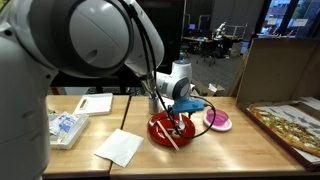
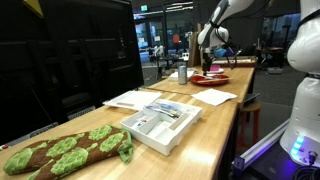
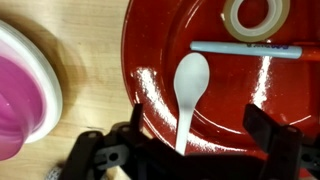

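I need to lower my gripper first and then close it on the spoon's handle [image 1: 177, 122] [image 3: 184, 126], because my fingers are above it.
In the wrist view a white plastic spoon [image 3: 188, 90] lies on a glossy red plate [image 3: 160, 50], its handle pointing toward me. A blue-tipped pen [image 3: 245, 48] and a roll of tape [image 3: 255, 14] lie further in on the plate. My gripper [image 3: 197, 120] is open just above the plate's near rim, and the spoon's handle runs between its two fingers without touching them. In an exterior view the gripper [image 1: 178, 118] hangs over the red plate [image 1: 160, 135] on the wooden table. It also appears far off in an exterior view [image 2: 208, 66].
A pink bowl [image 3: 20, 90] sits beside the plate [image 1: 217, 120]. A white napkin [image 1: 120, 147], a white plastic box [image 1: 65, 128] and a white pad [image 1: 95, 103] lie on the table. A cardboard box [image 1: 280, 70] with a pizza in it stands nearby. A green oven mitt [image 2: 60, 150] lies at the table's end.
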Controlling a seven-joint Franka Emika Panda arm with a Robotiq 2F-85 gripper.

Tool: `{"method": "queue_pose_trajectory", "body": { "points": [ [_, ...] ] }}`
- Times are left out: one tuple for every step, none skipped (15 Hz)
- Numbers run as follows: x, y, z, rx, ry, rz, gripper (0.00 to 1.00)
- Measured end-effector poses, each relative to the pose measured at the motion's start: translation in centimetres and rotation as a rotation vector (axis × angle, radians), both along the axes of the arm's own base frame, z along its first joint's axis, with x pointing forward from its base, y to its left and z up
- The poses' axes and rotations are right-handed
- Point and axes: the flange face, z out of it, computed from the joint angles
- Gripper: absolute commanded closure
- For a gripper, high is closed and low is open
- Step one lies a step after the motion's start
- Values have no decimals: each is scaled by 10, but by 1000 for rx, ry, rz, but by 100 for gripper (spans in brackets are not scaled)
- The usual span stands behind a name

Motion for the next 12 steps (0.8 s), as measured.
{"method": "queue_pose_trajectory", "body": {
  "points": [
    [-3, 3, 0, -6, -2, 8, 0],
    [-6, 7, 0, -12, -3, 18, 0],
    [-9, 11, -1, -19, -3, 29, 0],
    [-11, 15, -2, -27, -4, 37, 0],
    [-14, 19, -3, -34, -4, 43, 0],
    [-16, 23, -5, -38, -5, 47, 0],
    [-17, 26, -6, -42, -4, 49, 0],
    [-18, 28, -7, -43, -4, 49, 0],
    [-19, 30, -8, -45, -2, 46, 1],
    [-20, 32, -9, -45, 0, 45, 1],
    [-20, 33, -10, -45, 1, 43, 1],
    [-20, 34, -10, -44, 2, 40, 2]
  ]
}}
